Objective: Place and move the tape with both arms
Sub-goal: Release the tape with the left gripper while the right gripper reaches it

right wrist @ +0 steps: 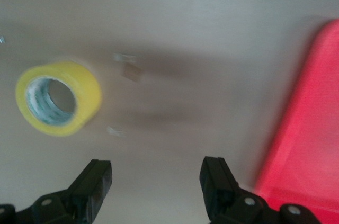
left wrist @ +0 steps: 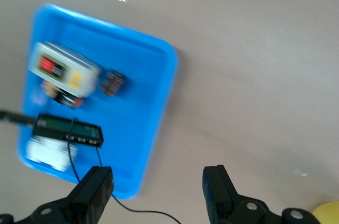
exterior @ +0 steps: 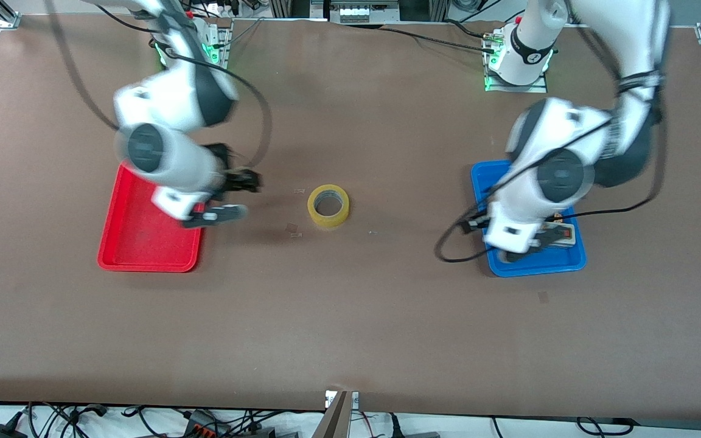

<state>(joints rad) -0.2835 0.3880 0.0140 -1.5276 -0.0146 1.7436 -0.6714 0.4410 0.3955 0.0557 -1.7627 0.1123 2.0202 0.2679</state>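
The yellow tape needs to move into the red tray (exterior: pixel 149 230). My right gripper will next grab the tape by its ring side (exterior: pixel 344 201).
The yellow tape (exterior: pixel 328 206) lies flat on the brown table, midway between the two trays. It also shows in the right wrist view (right wrist: pixel 58 98), and its edge shows in the left wrist view (left wrist: pixel 328 213). My right gripper (exterior: pixel 240 198) is open and empty over bare table between the red tray and the tape; in its wrist view (right wrist: pixel 156 173) the jaws stand wide apart. My left gripper (exterior: pixel 530 246) is over the blue tray, open and empty (left wrist: pixel 159 181), with its jaws wide apart.
The red tray (exterior: pixel 143 231) lies at the right arm's end and shows in the right wrist view (right wrist: pixel 307 128). The blue tray (exterior: pixel 539 267) lies at the left arm's end and holds a white box with a red label (left wrist: pixel 63 68) and a black device (left wrist: pixel 69 131). Small tape scraps (exterior: pixel 292 229) lie near the roll.
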